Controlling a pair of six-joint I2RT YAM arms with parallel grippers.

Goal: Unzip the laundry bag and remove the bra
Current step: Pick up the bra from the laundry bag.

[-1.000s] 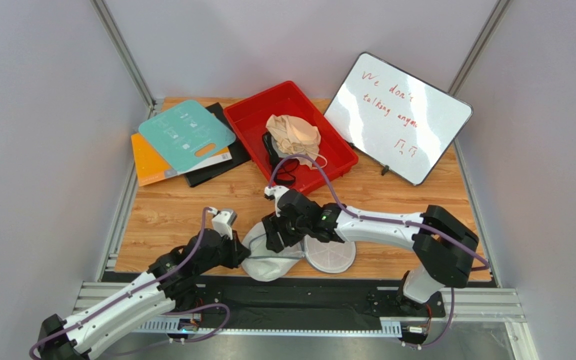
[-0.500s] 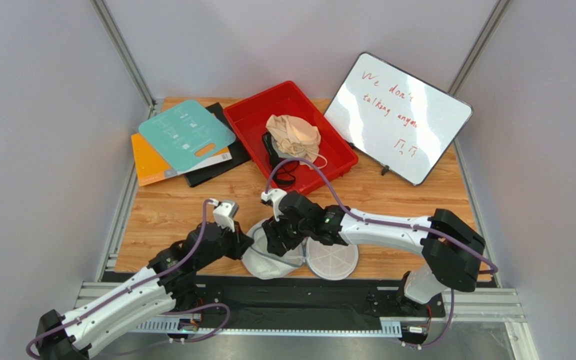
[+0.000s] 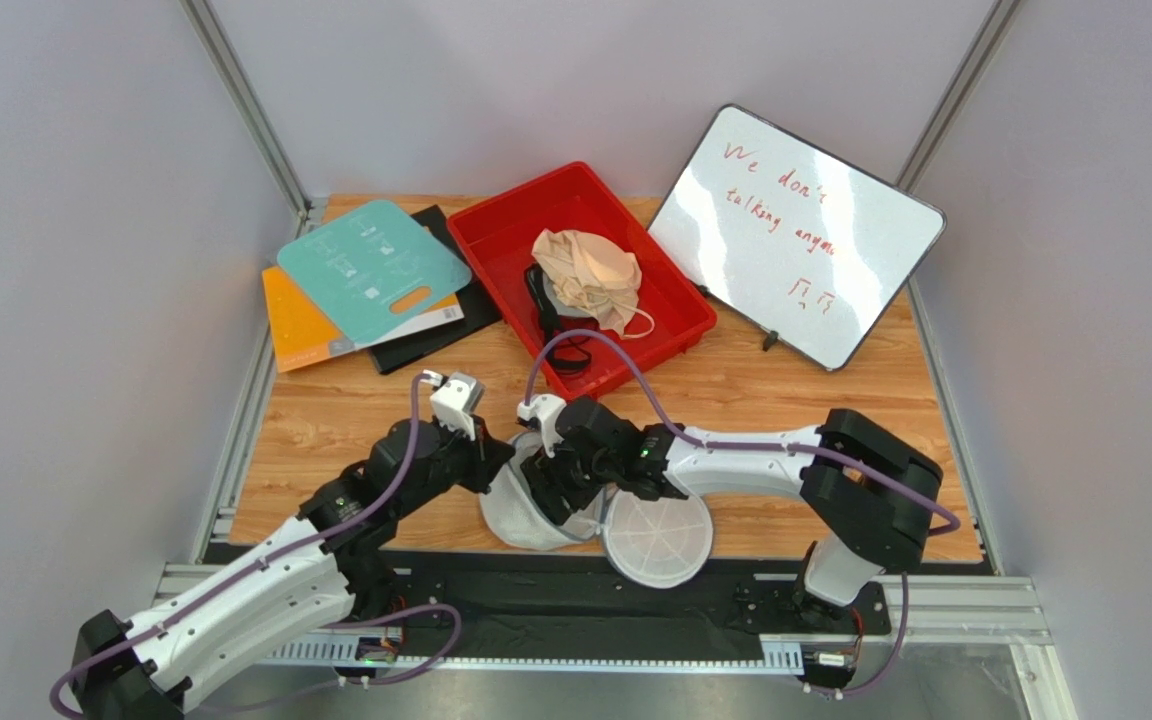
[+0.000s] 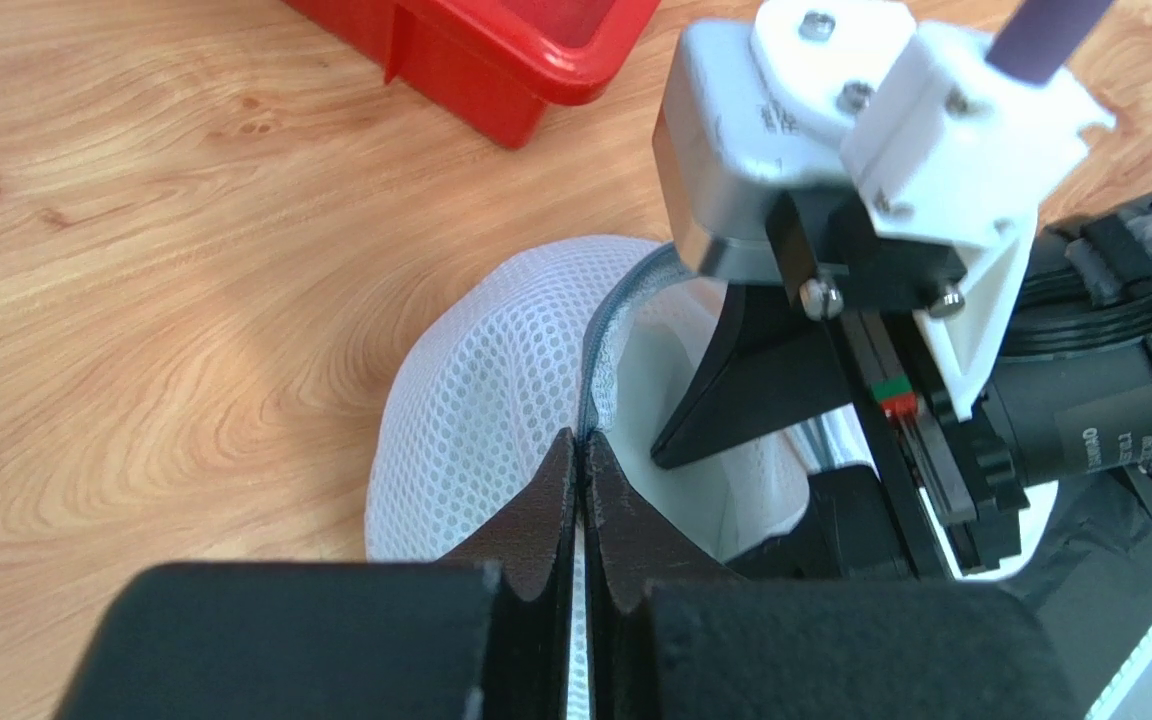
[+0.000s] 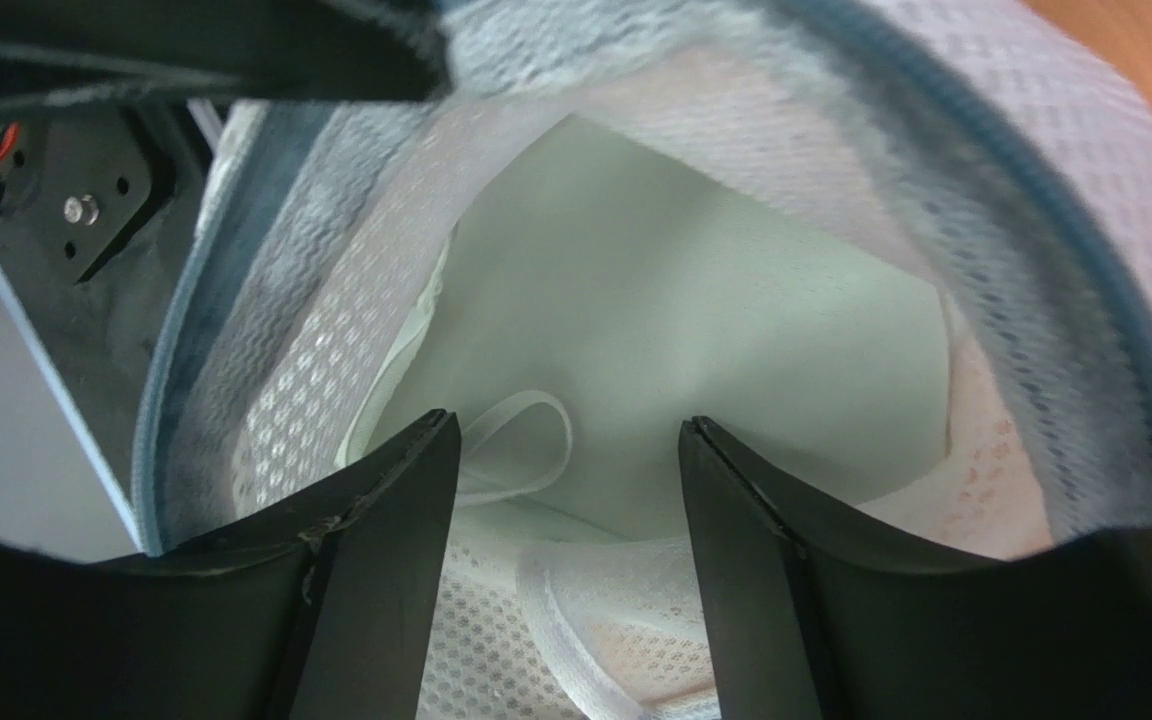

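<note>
My right gripper takes hold of the thin strap loop (image 5: 527, 444) next, to draw the bra out of the unzipped laundry bag (image 5: 330, 338).
The laundry bag (image 3: 527, 519) lies unzipped at the table's near edge, its round mesh lid (image 3: 657, 537) flopped open to the right. My left gripper (image 3: 495, 467) is shut on the bag's grey zipper rim (image 4: 593, 348), holding it up; the fingertips (image 4: 555, 465) meet on the mesh. My right gripper (image 3: 554, 486) is open with its fingers inside the bag's mouth (image 5: 567, 435). Between them I see pale fabric (image 5: 687, 300) and a thin strap loop (image 5: 530, 435); I cannot tell what they belong to. A beige bra (image 3: 585, 270) lies in the red tray (image 3: 495, 240).
A dark item with black straps (image 3: 560, 348) lies in the red tray beside the beige bra. A whiteboard (image 3: 793, 233) leans at the back right. Teal, orange and black folders (image 3: 372, 270) lie at the back left. The bag lid hangs over the table's front edge.
My left gripper has lifted the bag's rim up and away from the front edge. My right gripper has moved left and down into the opening. The lid has shifted toward the front edge.
</note>
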